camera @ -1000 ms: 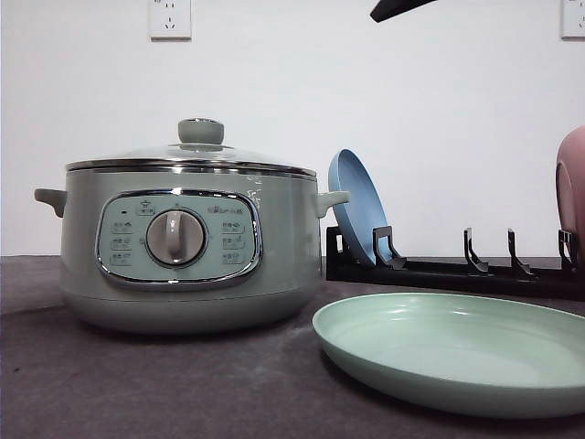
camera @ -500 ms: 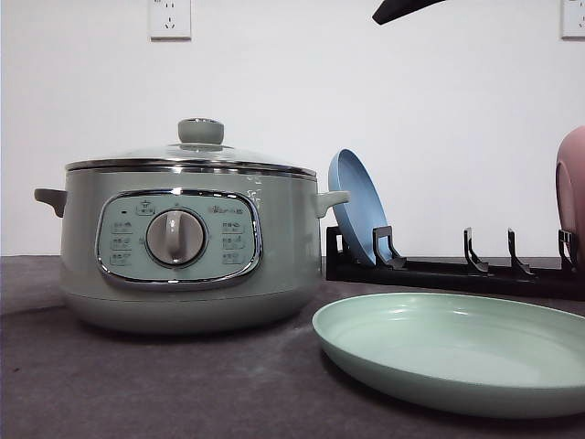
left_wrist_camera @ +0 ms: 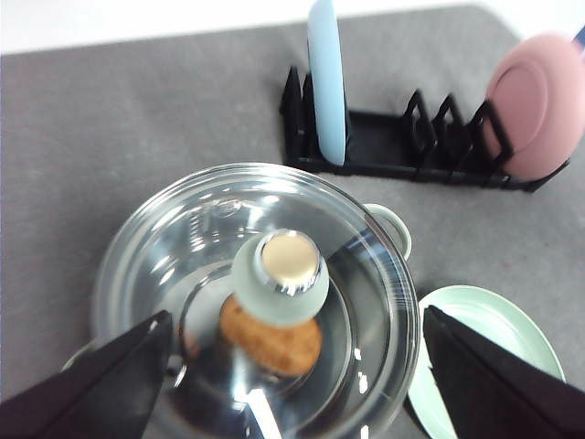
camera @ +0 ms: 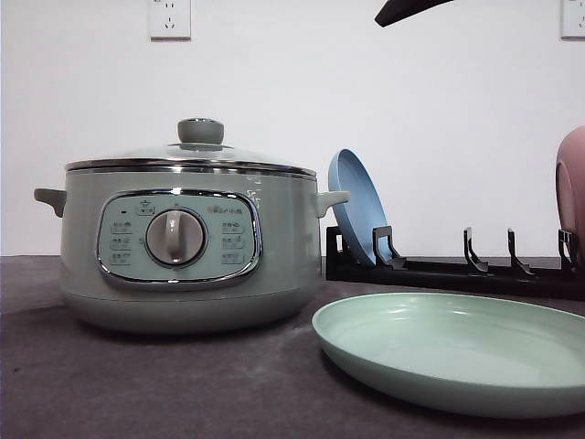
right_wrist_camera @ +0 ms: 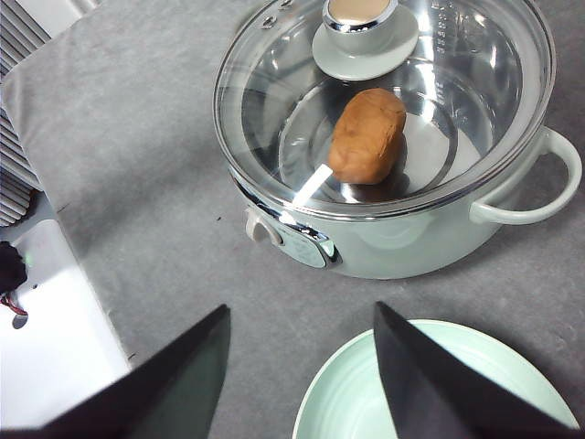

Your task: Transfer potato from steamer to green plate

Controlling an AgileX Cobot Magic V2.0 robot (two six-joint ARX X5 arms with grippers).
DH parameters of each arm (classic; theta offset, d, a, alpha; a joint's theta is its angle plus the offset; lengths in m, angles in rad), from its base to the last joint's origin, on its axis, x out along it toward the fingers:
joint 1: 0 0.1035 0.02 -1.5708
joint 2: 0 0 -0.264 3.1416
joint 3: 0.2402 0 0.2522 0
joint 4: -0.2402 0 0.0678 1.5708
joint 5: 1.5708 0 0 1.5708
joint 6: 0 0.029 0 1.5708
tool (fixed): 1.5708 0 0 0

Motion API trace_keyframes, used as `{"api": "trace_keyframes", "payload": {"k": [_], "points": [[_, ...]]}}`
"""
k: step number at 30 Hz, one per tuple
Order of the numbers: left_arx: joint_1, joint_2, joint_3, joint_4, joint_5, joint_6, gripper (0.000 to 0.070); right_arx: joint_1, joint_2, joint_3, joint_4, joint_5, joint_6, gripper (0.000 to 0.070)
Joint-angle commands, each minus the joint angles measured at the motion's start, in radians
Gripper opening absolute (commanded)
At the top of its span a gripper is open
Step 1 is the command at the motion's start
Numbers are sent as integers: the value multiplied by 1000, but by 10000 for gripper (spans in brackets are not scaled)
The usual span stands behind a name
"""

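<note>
The glass lid should be grabbed next by its knob (left_wrist_camera: 281, 278) with my left gripper, to uncover the potato (left_wrist_camera: 274, 347) in the steamer.
The steamer (camera: 183, 247) stands left of centre on the grey table with its glass lid (camera: 192, 154) on. Through the lid the orange-brown potato (right_wrist_camera: 367, 134) lies on the pot's floor, partly behind the lid knob (left_wrist_camera: 279, 274) in the left wrist view, where the potato (left_wrist_camera: 274, 340) shows under the glass. The green plate (camera: 457, 352) sits bare to the right of the steamer. My left gripper (left_wrist_camera: 295, 311) hangs open above the lid. My right gripper (right_wrist_camera: 300, 307) is open too, above the table between the steamer (right_wrist_camera: 384, 229) and the green plate (right_wrist_camera: 338, 393).
A black dish rack (camera: 439, 273) behind the green plate holds an upright blue plate (camera: 356, 206) and a pink plate (camera: 573, 192) at the right edge. A dark arm part (camera: 402, 9) pokes in at the top. A white wall closes the back.
The dark arm part at the top of the front view has crept slightly to the right. The steamer, lid and plates have not moved.
</note>
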Motion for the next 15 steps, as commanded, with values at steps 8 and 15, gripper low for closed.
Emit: {"api": "trace_keyframes", "payload": {"k": [8, 15], "points": [[-81, 215, 99, 8, -66, 11, 555, 7, 9, 19, -4, -3, -15, 308], [-125, 310, 99, 24, -125, 28, 555, 7, 9, 19, -3, -2, -15, 308]]}}
